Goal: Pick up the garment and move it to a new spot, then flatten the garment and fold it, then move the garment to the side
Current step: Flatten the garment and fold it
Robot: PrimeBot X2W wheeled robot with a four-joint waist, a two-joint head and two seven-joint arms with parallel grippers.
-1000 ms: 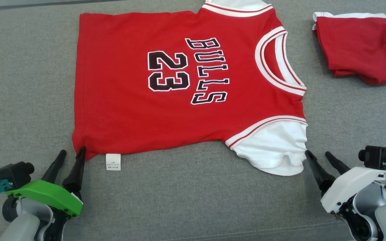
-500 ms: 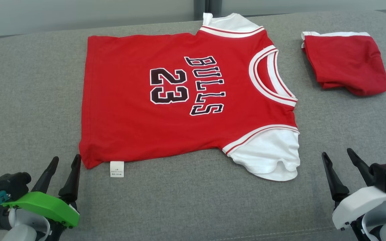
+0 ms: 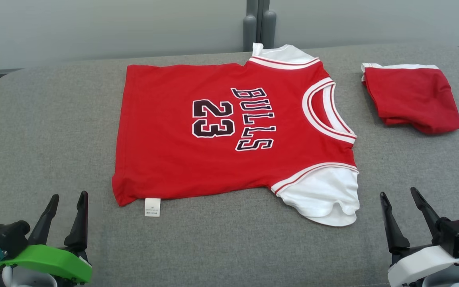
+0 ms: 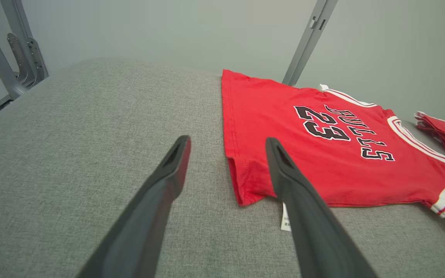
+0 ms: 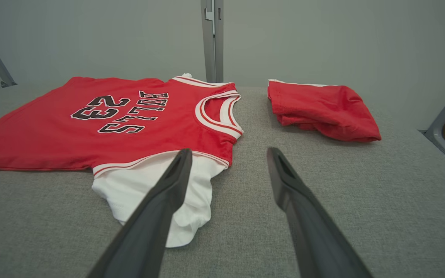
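I will next pinch that raised hem corner (image 3: 123, 192) with my left gripper to pick up the jersey, because the body of the jersey (image 3: 165, 138) lies flat on the cushion.
The garment (image 3: 229, 131) is a red jersey with white sleeves and "BULLS 23" in black. It lies flat on the grey cushion, neck to the right, hem to the left, a white label at its near left corner. It also shows in the left wrist view (image 4: 323, 154) and the right wrist view (image 5: 102, 127). My left gripper (image 3: 68, 198) stands open at the lower left, short of the hem corner and apart from it. Open too, my right gripper (image 3: 399, 194) waits at the lower right, just right of the near white sleeve (image 3: 325, 195). Nothing is between either pair of fingers.
A second red garment (image 3: 410, 97) lies folded at the back right of the grey cushion (image 3: 34, 139). Behind the cushion rises a pale wall with a grey metal post (image 3: 258, 24). Bare cushion stretches left of the jersey and along the near edge.
Both grippers have drawn back from the jersey's near corners toward me, still open. The head camera has tilted up, so the whole scene sits lower and the wall now shows.
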